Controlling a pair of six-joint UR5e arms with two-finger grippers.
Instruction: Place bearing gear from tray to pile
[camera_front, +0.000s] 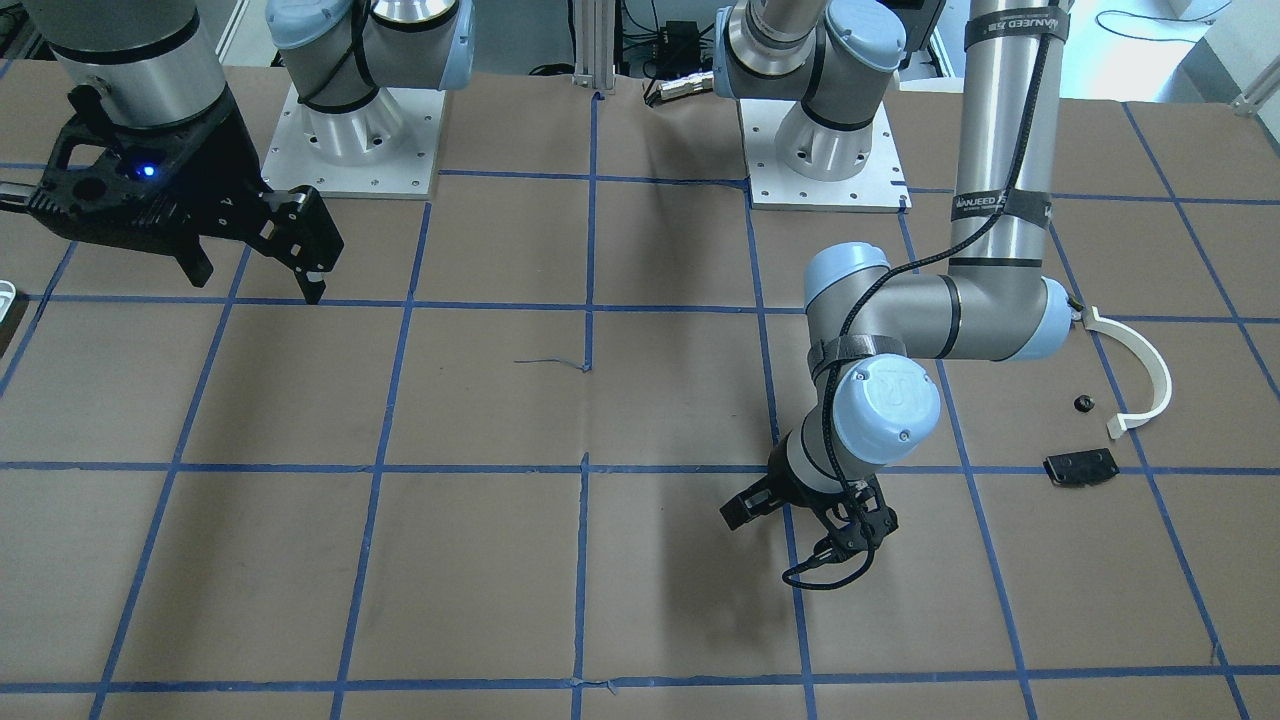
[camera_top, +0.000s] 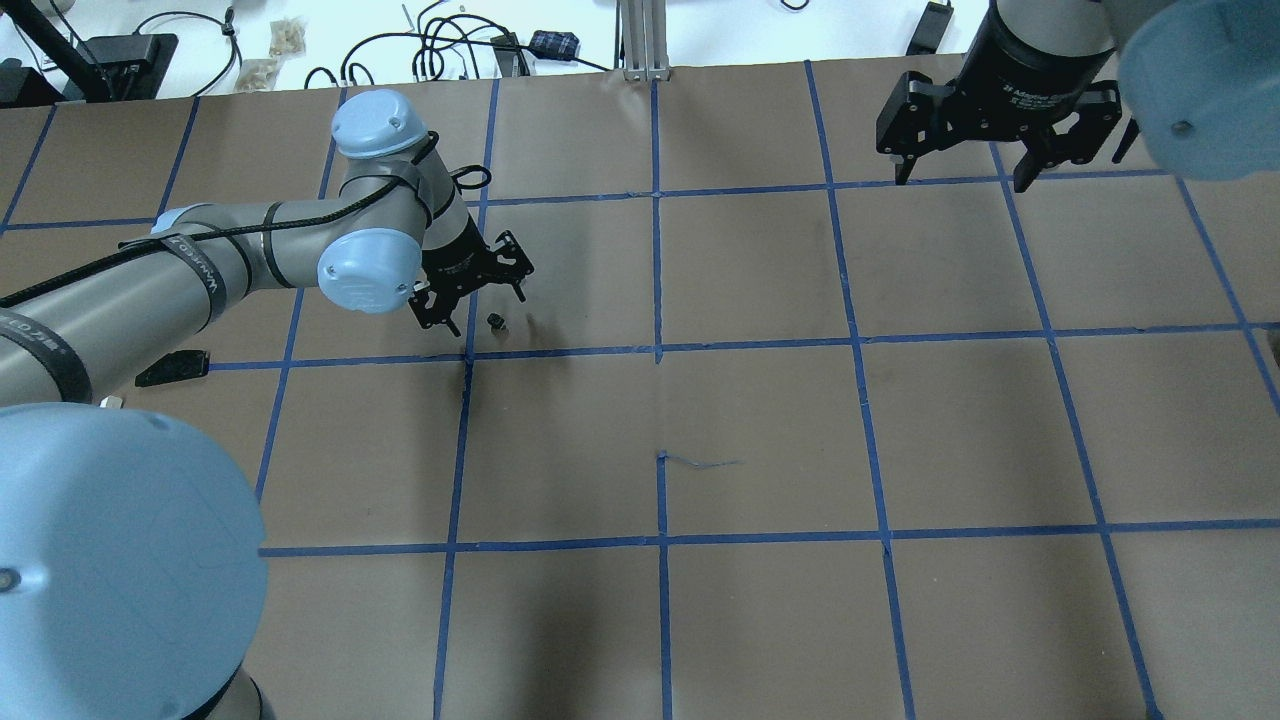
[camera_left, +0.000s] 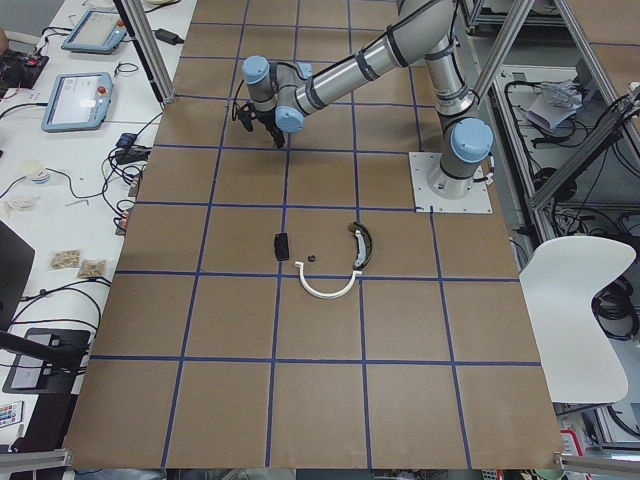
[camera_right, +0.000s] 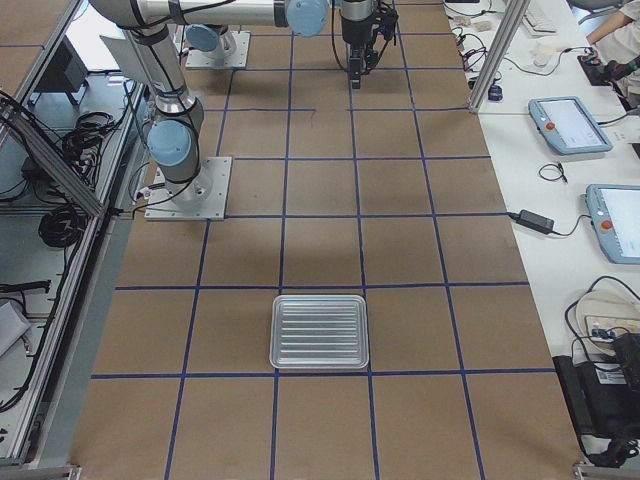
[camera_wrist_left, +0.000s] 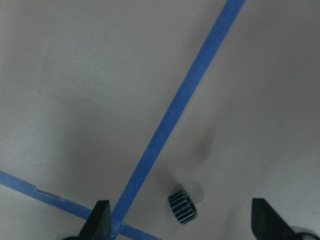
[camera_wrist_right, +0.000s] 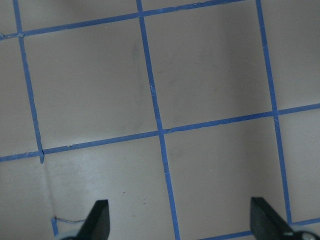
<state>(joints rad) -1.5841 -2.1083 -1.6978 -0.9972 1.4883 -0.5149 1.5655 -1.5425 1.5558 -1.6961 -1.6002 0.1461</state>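
My left gripper is to grab the small toothed bearing gear (camera_wrist_left: 182, 207) next, holding it by its flat ends, so that it can place the gear on the pile.
A small black toothed bearing gear (camera_wrist_left: 182, 207) lies on the brown paper beside a blue tape line. It also shows in the overhead view (camera_top: 494, 321). My left gripper (camera_wrist_left: 182, 222) is open just above it, a finger on each side and not touching; it shows from overhead (camera_top: 480, 308) and in front (camera_front: 795, 530). The pile sits apart, toward the table's left end: a white half-ring arc (camera_front: 1140, 370), a flat black plate (camera_front: 1080, 467), a tiny black part (camera_front: 1083, 403) and a dark curved piece (camera_left: 364, 245). My right gripper (camera_wrist_right: 180, 222) is open, empty and held high (camera_top: 962, 178).
A ribbed metal tray (camera_right: 320, 330) stands at the table's right end and looks empty. The two arm bases (camera_front: 365, 150) (camera_front: 825, 150) stand on white plates at the robot's side. The left forearm (camera_top: 150, 280) reaches over the pile area.
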